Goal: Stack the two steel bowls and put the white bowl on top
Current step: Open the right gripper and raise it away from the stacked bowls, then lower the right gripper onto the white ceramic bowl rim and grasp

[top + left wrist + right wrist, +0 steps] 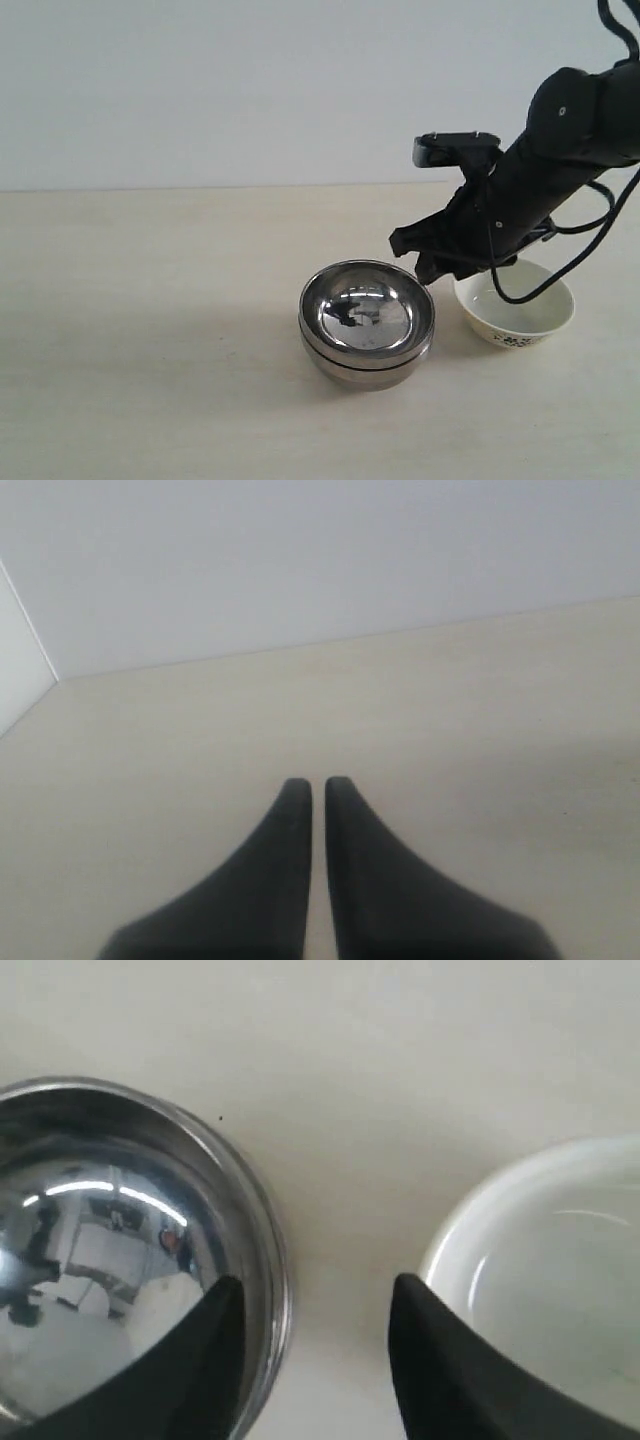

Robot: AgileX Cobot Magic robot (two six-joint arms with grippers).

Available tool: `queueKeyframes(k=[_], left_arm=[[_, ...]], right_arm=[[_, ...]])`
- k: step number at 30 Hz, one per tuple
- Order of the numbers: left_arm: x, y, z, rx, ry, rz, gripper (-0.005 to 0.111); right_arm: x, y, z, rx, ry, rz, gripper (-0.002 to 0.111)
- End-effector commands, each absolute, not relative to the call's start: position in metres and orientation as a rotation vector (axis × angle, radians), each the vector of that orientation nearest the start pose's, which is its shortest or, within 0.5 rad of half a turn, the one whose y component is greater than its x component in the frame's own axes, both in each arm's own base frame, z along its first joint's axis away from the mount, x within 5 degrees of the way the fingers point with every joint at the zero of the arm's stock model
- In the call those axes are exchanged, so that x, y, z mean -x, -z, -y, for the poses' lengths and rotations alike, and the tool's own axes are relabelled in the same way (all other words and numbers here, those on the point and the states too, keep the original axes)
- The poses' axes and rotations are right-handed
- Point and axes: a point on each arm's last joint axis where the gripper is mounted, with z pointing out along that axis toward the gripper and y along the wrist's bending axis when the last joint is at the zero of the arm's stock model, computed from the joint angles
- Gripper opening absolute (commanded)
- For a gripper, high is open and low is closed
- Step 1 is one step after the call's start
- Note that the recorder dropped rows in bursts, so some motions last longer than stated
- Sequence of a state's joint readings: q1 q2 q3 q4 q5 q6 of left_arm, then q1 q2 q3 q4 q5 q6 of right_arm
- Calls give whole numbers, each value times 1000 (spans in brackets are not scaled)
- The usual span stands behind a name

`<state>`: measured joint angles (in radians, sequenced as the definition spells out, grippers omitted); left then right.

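The white bowl is wider than my open fingers. My right gripper will grab its thin rim (567,287) next.
The two steel bowls (367,322) sit nested, one inside the other, at the table's middle; the upper rim also shows in the right wrist view as the steel bowls (110,1250). Just to their right stands the white bowl (515,310), cream with a dark pattern low on its side, seen again as the white bowl (560,1280). My right gripper (418,258) (315,1295) hangs open above the gap between the steel stack and the white bowl, holding nothing. My left gripper (312,785) is shut and empty over bare table, out of the exterior view.
The pale tabletop (150,300) spreads wide to the left and front of the bowls. A white wall (250,90) rises behind the table's far edge. The right arm's black cables (580,240) loop over the white bowl.
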<state>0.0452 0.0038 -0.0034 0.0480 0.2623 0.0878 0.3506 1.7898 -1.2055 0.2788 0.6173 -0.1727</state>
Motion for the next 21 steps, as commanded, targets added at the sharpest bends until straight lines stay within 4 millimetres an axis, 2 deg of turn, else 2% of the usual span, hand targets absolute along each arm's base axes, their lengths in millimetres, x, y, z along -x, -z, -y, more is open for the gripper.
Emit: queueKeyframes(k=[1, 4, 7, 12, 15, 21], left_arm=[[-55, -190, -4, -53, -131, -1740, 4], [-55, -190, -4, -53, -131, -1740, 4], [-55, -190, -4, -53, -131, -1740, 4], [-55, -190, -4, -53, -131, -1740, 4], [-55, -190, -4, -53, -131, -1740, 4], [-55, -190, -4, -53, -131, -1740, 4]], right_arm=[[-338, -245, -127, 425, -212, -2556, 40], [-333, -260, -119, 396, -139, -2527, 40], [-331, -267, -111, 366, -121, -2526, 40], [-339, -265, -77, 170, -169, -2578, 40], [-341, -265, -58, 114, -166, -2598, 40], [-342, -264, -43, 75, -190, -2607, 40]])
